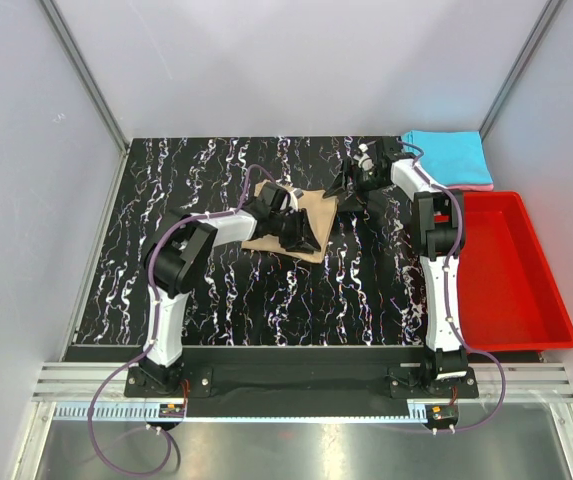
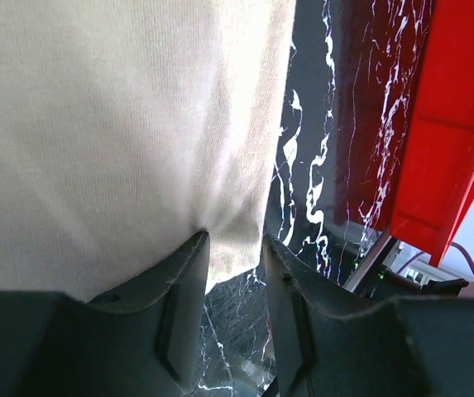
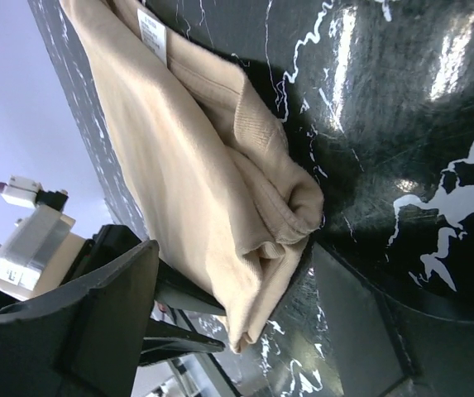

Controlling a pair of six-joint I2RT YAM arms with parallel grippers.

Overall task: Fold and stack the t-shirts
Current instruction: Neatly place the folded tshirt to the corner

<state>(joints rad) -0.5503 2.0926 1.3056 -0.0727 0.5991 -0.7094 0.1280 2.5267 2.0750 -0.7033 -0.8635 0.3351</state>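
The tan t-shirt needs to lie corner-first on the cyan shirt [image 1: 444, 155], so my right gripper should grab the folded tan t-shirt's bunched far corner [image 1: 331, 200] next, with the layers together.
The tan t-shirt [image 1: 311, 215] lies folded on the black marbled table [image 1: 216, 170], left of centre. My left gripper [image 1: 294, 232] is over its near part; in the left wrist view its jaws [image 2: 235, 240] stand a little apart with the shirt's edge [image 2: 137, 124] at the fingertips. My right gripper [image 1: 349, 183] is at the shirt's far right corner, open wide. The bunched corner [image 3: 261, 223] lies between the fingers [image 3: 96, 314]. A cyan shirt [image 1: 444, 155] lies folded on a pink one [image 1: 471, 186] at the back right.
A red plastic bin [image 1: 511, 270] stands along the table's right edge, just right of the right arm; it also shows in the left wrist view [image 2: 452, 124]. Grey walls close in the table at the back and both sides.
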